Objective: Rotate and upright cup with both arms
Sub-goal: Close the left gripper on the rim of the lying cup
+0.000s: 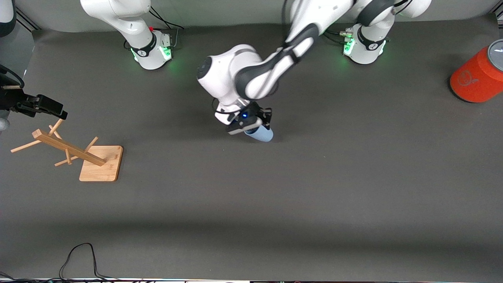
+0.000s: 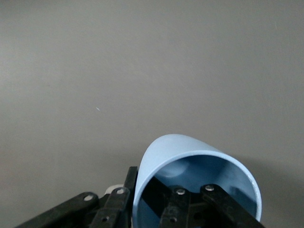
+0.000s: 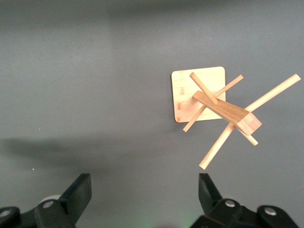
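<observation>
The cup's base sticks out sideways above the dark mat, so it's too early to let go. My left gripper should keep holding the cup until the cup is upright, and should lower it about 12 cm and move it about 10 cm to my left before opening.
The light-blue cup is held tilted on its side above the dark mat near the table's middle, its open mouth turned toward my left gripper. In the left wrist view the cup fills the lower part. My left gripper is shut on the cup's rim wall, one finger outside and the other inside the mouth. My right gripper hangs open over the right arm's end of the table, above a wooden rack. In the right wrist view the right gripper holds nothing.
A wooden peg rack on a square base stands at the right arm's end. An orange cylinder with a grey lid lies at the left arm's end. A black cable runs along the table's near edge.
</observation>
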